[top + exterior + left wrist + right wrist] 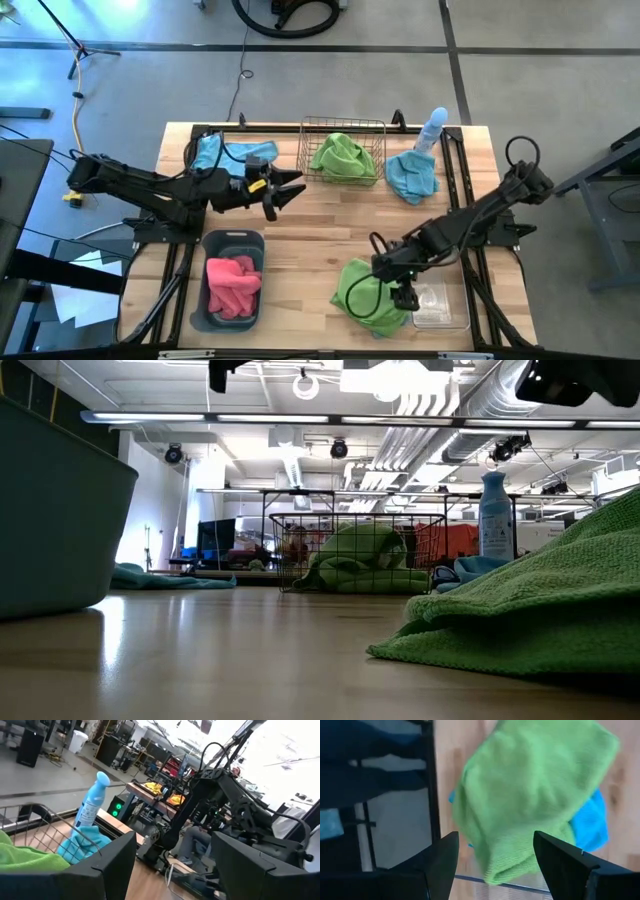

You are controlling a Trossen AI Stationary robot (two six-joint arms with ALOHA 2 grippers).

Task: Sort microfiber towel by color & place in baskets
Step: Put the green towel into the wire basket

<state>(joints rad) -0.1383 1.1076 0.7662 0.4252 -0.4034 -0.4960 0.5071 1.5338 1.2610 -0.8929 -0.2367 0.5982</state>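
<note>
Next, the right gripper grabs the green towel by a pinched-up fold of its cloth to sort it into the wire basket with the other green towel.
A green towel lies bunched on the table's near right part, beside the clear tub; the right wrist view shows this green towel lying over a blue towel. My right gripper hangs open above them without touching. My left gripper is open in the air, left of the wire-mesh basket, which holds another green towel. The dark tub holds pink towels. Two more blue towels lie at the far edge.
A pale blue spray bottle stands at the far edge, with the right-hand blue towel at its foot. Bare wood lies in the table's middle between the dark tub and the near green towel. In the low view the near green towel fills the right side.
</note>
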